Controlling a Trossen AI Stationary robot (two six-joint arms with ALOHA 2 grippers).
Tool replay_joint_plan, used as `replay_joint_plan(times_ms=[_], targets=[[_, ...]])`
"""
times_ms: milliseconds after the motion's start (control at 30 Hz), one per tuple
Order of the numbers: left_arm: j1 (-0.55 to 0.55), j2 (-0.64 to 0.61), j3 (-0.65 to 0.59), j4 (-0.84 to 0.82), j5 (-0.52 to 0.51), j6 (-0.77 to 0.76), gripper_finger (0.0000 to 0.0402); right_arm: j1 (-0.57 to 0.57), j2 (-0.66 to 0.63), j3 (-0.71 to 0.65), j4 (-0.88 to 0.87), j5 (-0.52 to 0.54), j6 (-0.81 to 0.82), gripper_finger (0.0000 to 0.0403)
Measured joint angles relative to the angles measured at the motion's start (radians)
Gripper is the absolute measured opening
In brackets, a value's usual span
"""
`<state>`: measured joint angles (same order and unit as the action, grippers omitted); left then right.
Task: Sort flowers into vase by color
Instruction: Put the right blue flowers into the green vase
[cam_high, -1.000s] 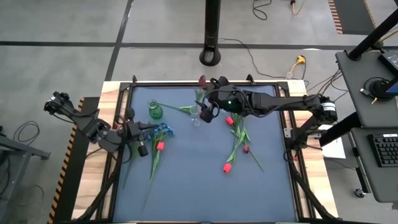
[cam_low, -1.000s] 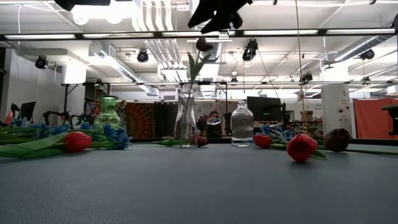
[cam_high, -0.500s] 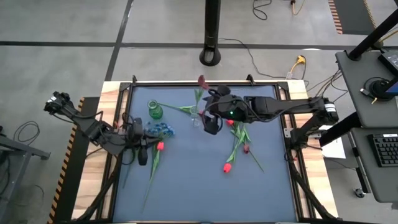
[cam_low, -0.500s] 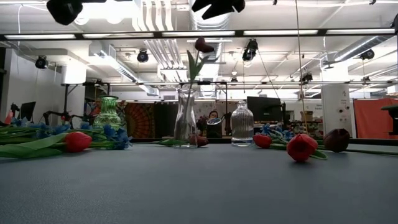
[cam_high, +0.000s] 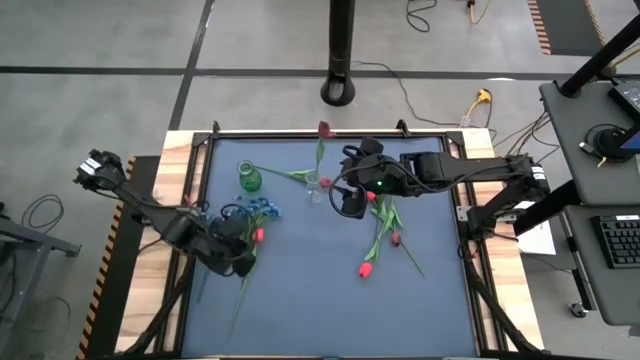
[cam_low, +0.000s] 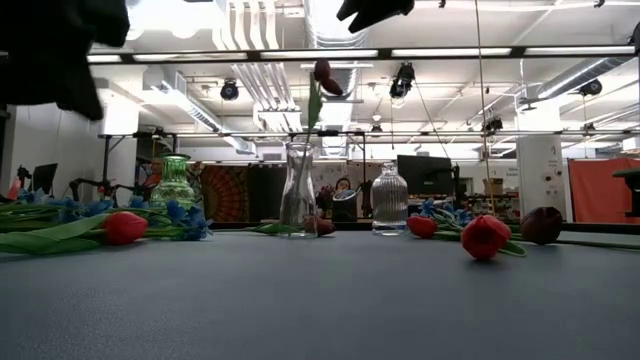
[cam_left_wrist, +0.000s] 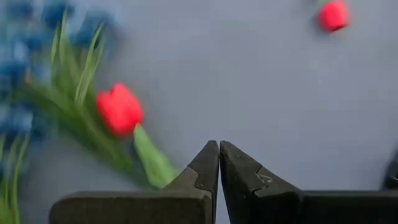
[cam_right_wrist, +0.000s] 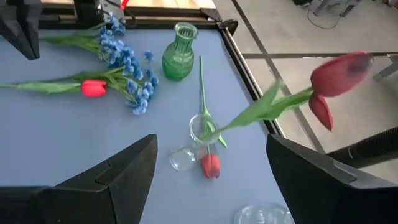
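My left gripper grabs the blue flowers by their green stems next, to sort them into the green vase (cam_high: 247, 177).
A clear vase (cam_high: 313, 188) at the table's far middle holds one red tulip (cam_high: 322, 130) upright, stem in its neck. A green vase (cam_high: 247, 177) stands to its left. Blue flowers (cam_high: 260, 208) and a red tulip (cam_high: 257, 235) lie flat on the left. More red tulips (cam_high: 366, 268) lie on the right. My left gripper (cam_high: 246, 259) is shut and hovers over that left tulip's leaf (cam_left_wrist: 152, 163), just short of its bud (cam_left_wrist: 119, 109). My right gripper (cam_high: 347, 200) is open with nothing between its fingers, raised beside the clear vase (cam_right_wrist: 202, 129).
A ribbed clear bottle (cam_low: 388, 200) stands behind the right-hand tulips. A red tulip lies by the clear vase. The blue mat has bare room along its near half (cam_high: 320, 310). A black frame (cam_high: 180, 150) borders it.
My left gripper has come down toward the mat and the left red tulip, rolling its wrist as it went, and has stayed shut. My right gripper has drawn away from the clear vase toward the table's near edge, staying open. The tulip stays upright in the vase.
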<state>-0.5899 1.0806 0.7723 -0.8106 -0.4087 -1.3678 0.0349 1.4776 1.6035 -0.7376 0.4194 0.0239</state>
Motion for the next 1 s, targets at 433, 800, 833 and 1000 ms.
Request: replay_joint_plan(times_ms=[433, 800, 833, 1000], targets=[[0.014, 0.170, 0.000, -0.162, 0.034, -0.265, 0.0058, 0.005, 0.002, 0.000, -0.009, 0.000, -0.008, 0.0290], [0.084, 0.304, 0.000, -0.163, 0.039, -0.294, 0.0144, 0.007, 0.003, 0.000, -0.013, -0.002, -0.009, 0.0291], [0.094, 0.316, 0.000, -0.163, 0.049, -0.291, 0.0147, 0.007, 0.003, 0.000, -0.013, -0.003, -0.009, 0.0292], [0.128, 0.367, -0.002, -0.161, 0.067, -0.245, 0.0150, 0.007, 0.003, 0.000, -0.014, -0.003, -0.009, 0.0291]])
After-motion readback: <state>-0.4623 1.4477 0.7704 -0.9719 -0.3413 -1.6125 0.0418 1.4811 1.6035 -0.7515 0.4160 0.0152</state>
